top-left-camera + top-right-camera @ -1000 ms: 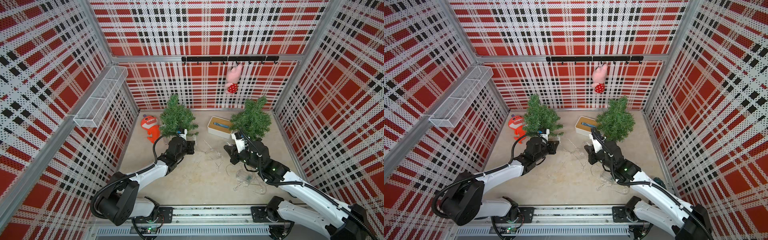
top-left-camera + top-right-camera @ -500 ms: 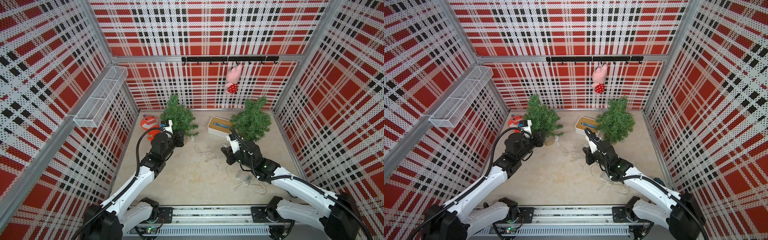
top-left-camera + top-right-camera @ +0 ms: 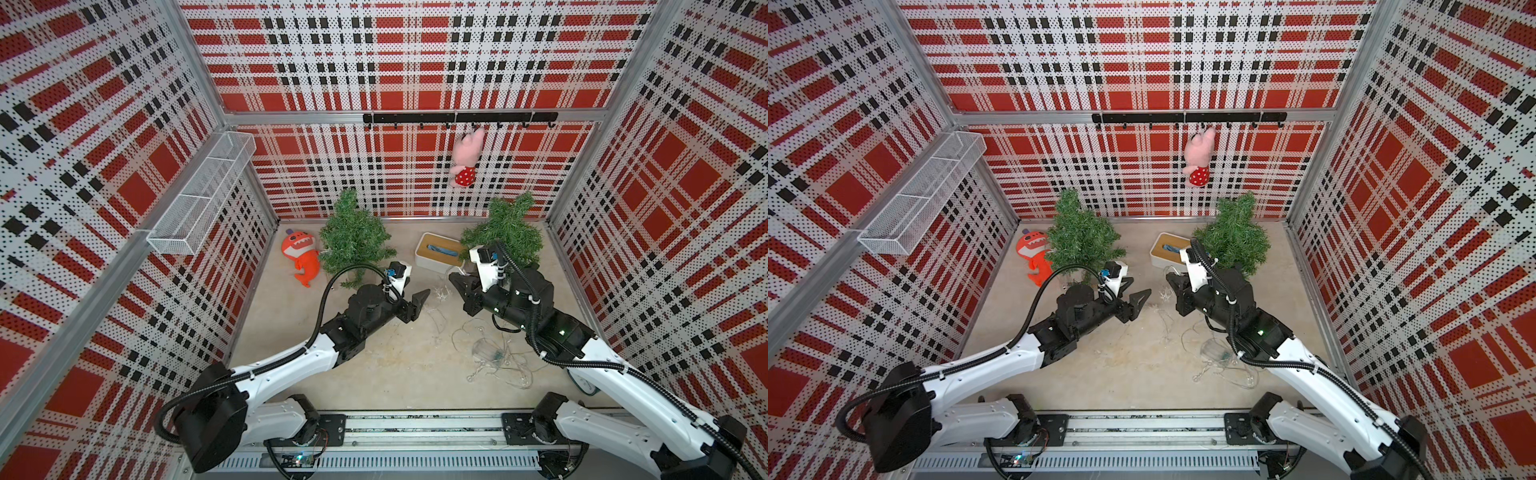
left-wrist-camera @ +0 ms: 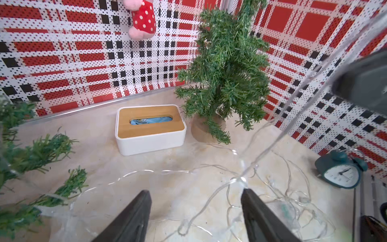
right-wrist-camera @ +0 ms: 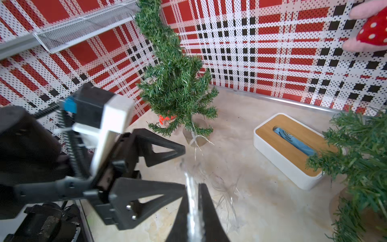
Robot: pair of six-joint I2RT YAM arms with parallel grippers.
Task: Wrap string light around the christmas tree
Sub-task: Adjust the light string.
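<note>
My left gripper should next grab the string light's part hanging beside my right gripper, to wrap the christmas tree.
Two small green christmas trees stand at the back, one left point(image 3: 353, 237) point(image 3: 1079, 237) and one right point(image 3: 505, 232) point(image 3: 1233, 232). The clear string light lies in loose loops on the floor point(image 3: 490, 353) point(image 3: 1219, 353). My right gripper point(image 3: 455, 284) point(image 5: 193, 186) is shut on a strand of it between the trees. My left gripper point(image 3: 420, 303) point(image 4: 194, 194) faces it, open, holding nothing; a strand point(image 4: 240, 180) brushes one fingertip. In the right wrist view a thin strand point(image 5: 194, 138) hangs by the left tree's point(image 5: 176, 83) trunk.
A white tissue box with a wooden lid point(image 3: 438, 251) point(image 4: 150, 127) sits between the trees. An orange plush point(image 3: 299, 257) lies beside the left tree. A teal alarm clock point(image 4: 341, 171) stands by the right wall. A pink plush point(image 3: 465, 160) hangs from the hook rail; a wire basket point(image 3: 203, 195) juts from the left wall.
My left gripper opened, letting the strand go, and swung right from the left tree's base toward the right gripper. The right gripper stayed shut and rose a little.
</note>
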